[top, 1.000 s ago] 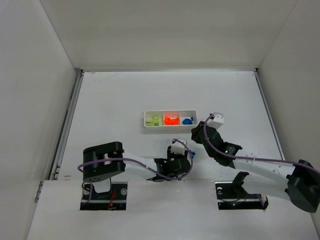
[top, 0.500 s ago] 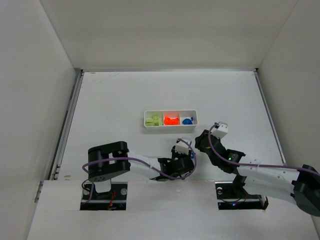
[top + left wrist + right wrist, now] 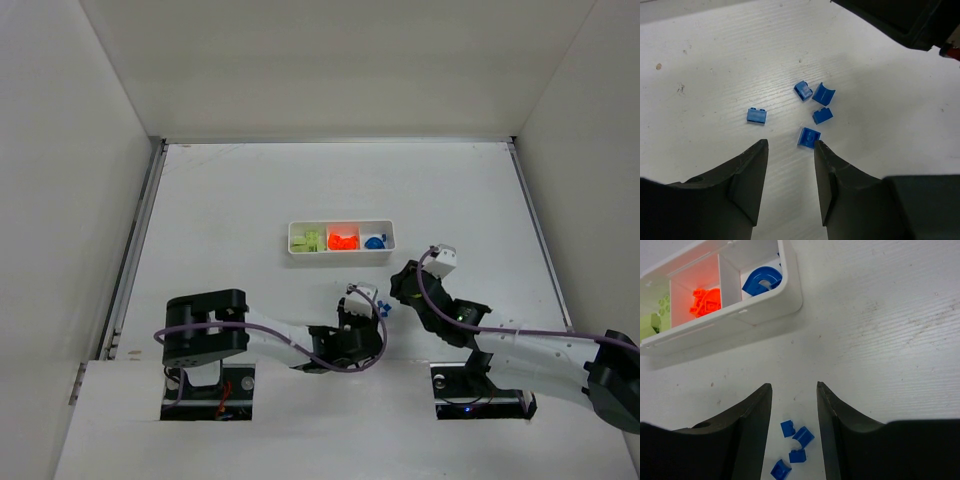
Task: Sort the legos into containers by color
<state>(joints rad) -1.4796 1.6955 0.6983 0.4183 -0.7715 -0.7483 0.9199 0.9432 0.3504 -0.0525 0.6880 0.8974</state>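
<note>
Next, my left gripper grabs the tiny blue lego's two opposite sides, leaving its hollow side free to drop into the blue section of the tray.
The white three-compartment tray [image 3: 340, 254] holds lime green legos [image 3: 308, 241] on the left, orange legos [image 3: 343, 240] in the middle and a blue one [image 3: 375, 241] on the right. Several loose blue legos [image 3: 384, 308] lie on the table in front of it. My left gripper [image 3: 372, 304] is open and empty right next to them. In the left wrist view the nearest blue brick [image 3: 808, 137] lies on the table just beyond the right fingertip of that gripper [image 3: 790, 144]. My right gripper [image 3: 402, 286] is open and empty above the same cluster [image 3: 797, 440], between it and the tray [image 3: 765, 305].
The right arm's dark body [image 3: 900, 20] hangs close over the cluster, at the top right of the left wrist view. One blue brick [image 3: 756, 115] lies a little apart, left of the others. White walls enclose the table on the left, back and right.
My right gripper has drawn back from the tray toward the near edge and now hovers by the loose blue bricks. My left gripper has shifted slightly right toward them.
</note>
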